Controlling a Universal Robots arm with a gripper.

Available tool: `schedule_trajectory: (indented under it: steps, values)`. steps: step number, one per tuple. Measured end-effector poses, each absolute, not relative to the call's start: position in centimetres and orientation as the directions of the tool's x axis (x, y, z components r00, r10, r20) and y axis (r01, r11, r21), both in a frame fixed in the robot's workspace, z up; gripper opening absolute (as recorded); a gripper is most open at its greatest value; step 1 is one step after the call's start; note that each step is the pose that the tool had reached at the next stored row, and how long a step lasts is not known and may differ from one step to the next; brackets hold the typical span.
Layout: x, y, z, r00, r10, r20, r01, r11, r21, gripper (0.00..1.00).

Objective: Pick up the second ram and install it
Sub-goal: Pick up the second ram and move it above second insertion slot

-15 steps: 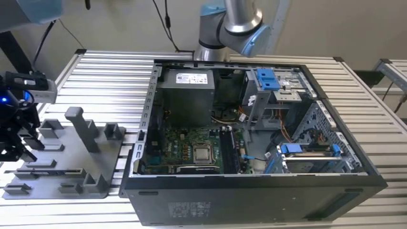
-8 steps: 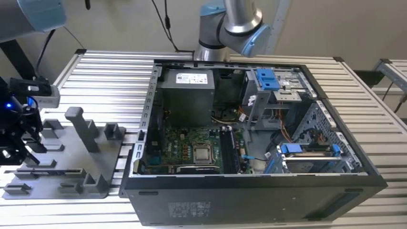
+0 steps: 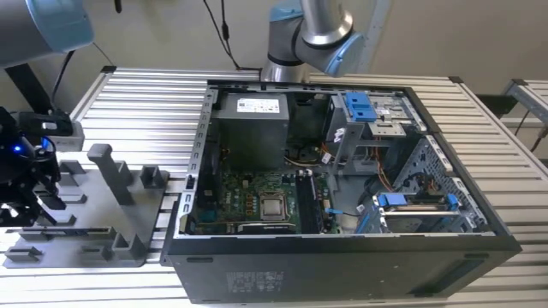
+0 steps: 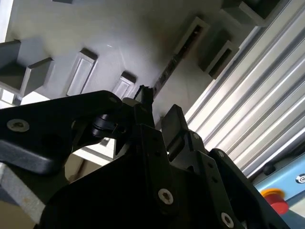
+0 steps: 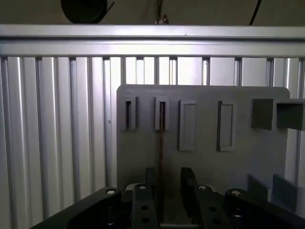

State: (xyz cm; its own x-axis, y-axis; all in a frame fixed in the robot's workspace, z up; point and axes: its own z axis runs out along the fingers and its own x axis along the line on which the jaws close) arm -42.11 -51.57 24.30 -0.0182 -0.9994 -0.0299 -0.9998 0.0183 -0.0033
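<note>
My gripper grabs the ram's bare sides outside the tray's slot (image 5: 160,191) next, since the sides of the slot close tightly around the ram's tip.
The second ram (image 5: 161,143) stands on edge as a thin dark strip in a slot of the grey holder tray (image 5: 238,162). In the first wrist view it runs between my two fingertips, close to one finger (image 5: 150,179), with a gap to the other finger (image 5: 188,180). My gripper (image 5: 169,183) is open, straddling one end of the strip. The second wrist view shows the ram (image 4: 174,59) leading into the gripper (image 4: 159,107). In the exterior view the gripper (image 3: 33,212) hangs over the tray (image 3: 128,218) at the far left, above the ram (image 3: 81,229).
An open computer case (image 3: 479,218) lies to the exterior view's right of the tray, with its motherboard (image 3: 248,196) and memory slots (image 3: 310,202) exposed. A tall grey post stands on the tray. The ribbed aluminium table (image 3: 145,109) surrounds everything.
</note>
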Motion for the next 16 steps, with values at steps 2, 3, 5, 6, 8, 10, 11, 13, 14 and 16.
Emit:
schedule_trajectory:
  steps: [2, 3, 5, 6, 8, 10, 11, 13, 14, 16]
  values:
    - [-42.1, -51.6, 24.0, -0.018, -0.999, -0.030, -1.000, 0.018, -0.003, 0.36]
    - [-42.1, -51.6, 23.9, -0.017, -0.999, -0.030, -1.000, 0.017, -0.004, 0.36]
    - [-42.2, -51.6, 23.6, -0.015, -0.999, -0.030, -1.000, 0.015, -0.005, 0.36]
    - [-42.2, -51.6, 23.4, -0.014, -0.999, -0.030, -1.000, 0.014, -0.007, 0.36]
    - [-42.3, -51.6, 23.2, -0.012, -0.999, -0.030, -1.000, 0.012, -0.011, 0.36]
    - [-42.4, -51.6, 22.9, -0.010, -1.000, -0.030, -1.000, 0.010, -0.014, 0.36]
    - [-42.4, -51.6, 22.7, -0.009, -1.000, -0.030, -1.000, 0.009, -0.015, 0.36]
    - [-42.5, -51.6, 22.5, -0.006, -1.000, -0.030, -1.000, 0.006, -0.018, 0.36]
    - [-42.6, -51.6, 22.4, -0.004, -1.000, -0.030, -1.000, 0.004, -0.019, 0.36]
    - [-42.7, -51.6, 22.2, 0.001, -1.000, -0.030, -1.000, 0.000, -0.021, 0.36]
